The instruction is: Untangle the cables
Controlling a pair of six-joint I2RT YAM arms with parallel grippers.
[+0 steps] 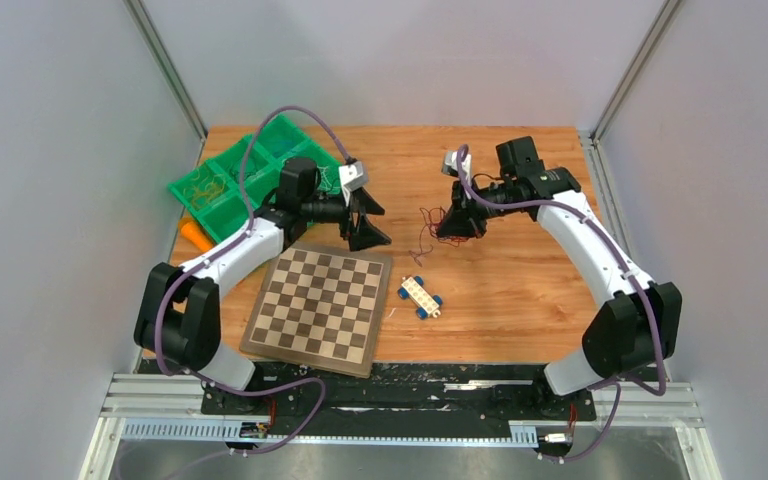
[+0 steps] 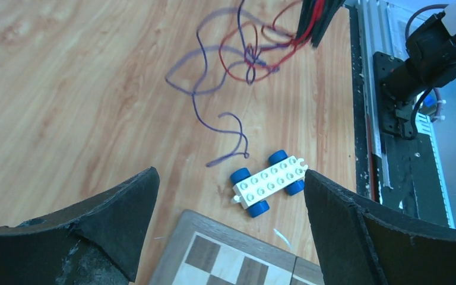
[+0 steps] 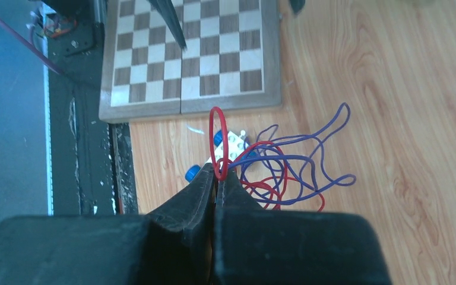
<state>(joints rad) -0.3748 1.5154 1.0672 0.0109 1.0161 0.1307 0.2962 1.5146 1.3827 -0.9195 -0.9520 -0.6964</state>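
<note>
My left gripper grabs the purple cable (image 3: 309,160) by its loose trailing tail (image 3: 263,131) next, to pull that cable free from the held red cable.
The cables (image 1: 428,228) are thin red and purple strands in a loose knotted clump hanging from my right gripper above the wooden table (image 1: 520,290), at mid-table. My right gripper (image 3: 217,176) is shut on a red cable (image 3: 215,139), whose loop sticks up past the fingertips; the purple cable (image 3: 309,160) trails beside it. In the top view the right gripper (image 1: 457,224) sits right of the clump. My left gripper (image 1: 365,222) is open and empty, left of the clump. In the left wrist view the cables (image 2: 237,65) lie ahead of the open left gripper (image 2: 230,184), with a purple tail (image 2: 231,139).
A white toy brick with blue wheels (image 1: 420,296) lies near the clump, also in the left wrist view (image 2: 268,181). A chessboard (image 1: 320,305) lies front left. A green compartment tray (image 1: 250,175) stands back left, an orange object (image 1: 196,235) beside it.
</note>
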